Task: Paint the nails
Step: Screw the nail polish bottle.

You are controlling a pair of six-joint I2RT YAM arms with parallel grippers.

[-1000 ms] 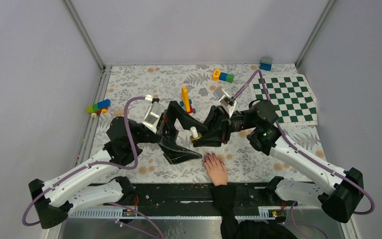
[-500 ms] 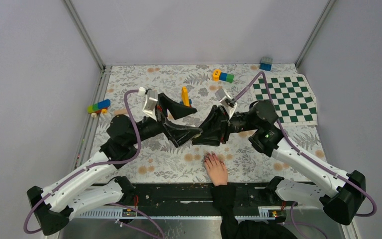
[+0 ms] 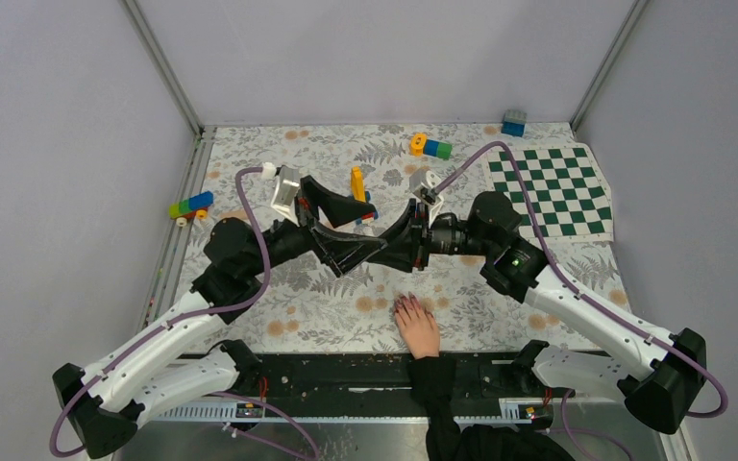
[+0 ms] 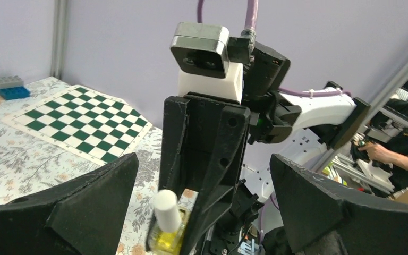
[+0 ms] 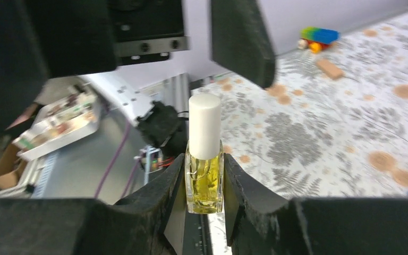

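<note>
The bottle's white cap should be grabbed next by the left gripper to screw the bottle shut, while the glass is left to the right gripper.
A pale hand (image 3: 419, 327) in a black sleeve lies flat at the table's near edge, its small dark nails (image 3: 403, 304) pointing away. My right gripper (image 5: 204, 166) is shut on a small glass bottle (image 5: 204, 183) of yellow liquid with a white cap (image 5: 204, 125), held above the table. In the top view the right gripper (image 3: 399, 246) points left, beyond the hand. My left gripper (image 3: 375, 229) faces it tip to tip and stands wide open. Its fingers (image 4: 93, 199) flank the bottle (image 4: 166, 226) without touching it.
Toy bricks lie about the floral cloth: an orange, blue and green group (image 3: 430, 146) at the back, a yellow one (image 3: 356, 181) by the left gripper, a coloured group (image 3: 190, 205) at left, a blue one (image 3: 513, 122) in the far corner. A chessboard mat (image 3: 553, 189) is at right.
My left gripper has swung away from the hand, farther up the table, and now faces the right gripper. The right gripper turned and shifted slightly farther back with the bottle. The hand stayed still.
</note>
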